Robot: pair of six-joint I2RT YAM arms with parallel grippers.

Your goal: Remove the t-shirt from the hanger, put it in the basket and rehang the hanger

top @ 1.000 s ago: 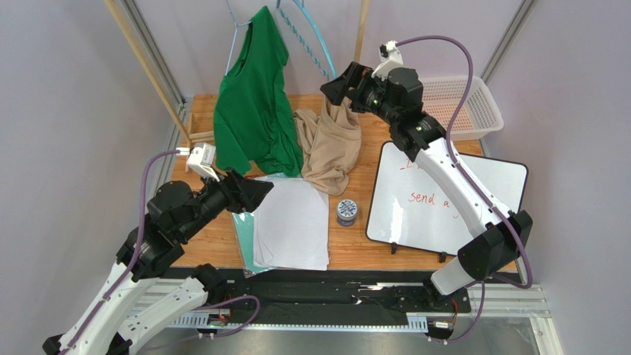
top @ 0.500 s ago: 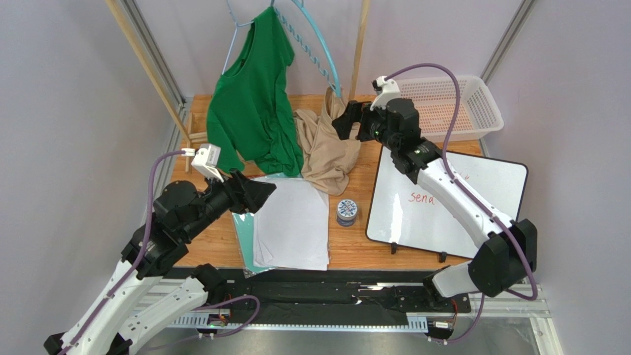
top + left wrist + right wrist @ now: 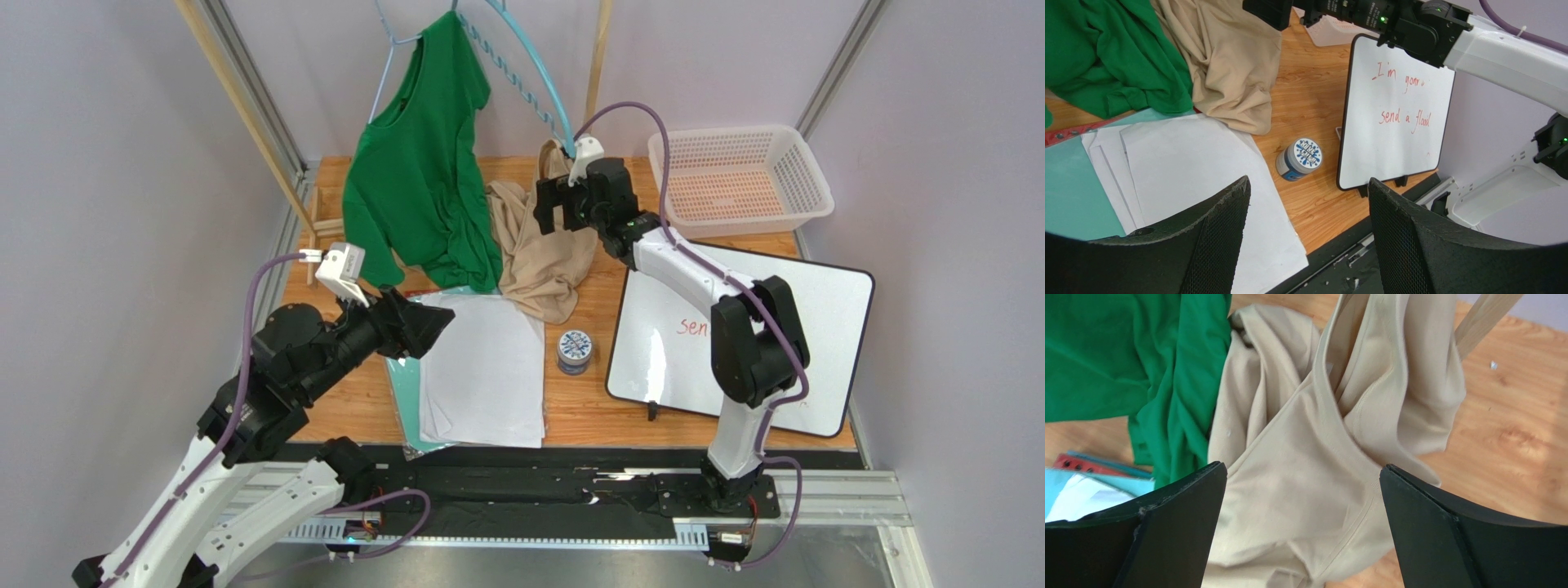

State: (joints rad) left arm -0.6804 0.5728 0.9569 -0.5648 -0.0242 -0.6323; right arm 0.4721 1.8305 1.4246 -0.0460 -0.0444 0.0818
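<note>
The beige t-shirt [image 3: 540,251] is already off the hanger and needs to go in the basket, so my right gripper will next grab it by its open edge near the teal hanger's end.
A green t-shirt [image 3: 417,172] hangs from a pale blue hanger [image 3: 390,55] at the back, its hem resting on the table. Beside it a beige t-shirt [image 3: 540,251] lies slumped on the table, its top already off the low end of a teal hanger [image 3: 530,88]. My right gripper [image 3: 550,206] hovers open just over the beige t-shirt [image 3: 1315,459], jaws wide on either side of its folds, nothing gripped [image 3: 1303,468]. My left gripper [image 3: 432,325] stands open and empty [image 3: 1309,184] above the white papers [image 3: 1186,165].
A whiteboard [image 3: 785,325] with red writing lies at the right, a small blue-lidded jar [image 3: 574,349] next to it. A white basket [image 3: 803,202] sits at the back right. Wooden rack posts [image 3: 239,104] rise behind. A teal folder [image 3: 402,386] lies under the papers.
My right arm has swung down and left, from high above the table to just over the beige t-shirt. The green t-shirt shifted slightly. The left arm barely moved.
</note>
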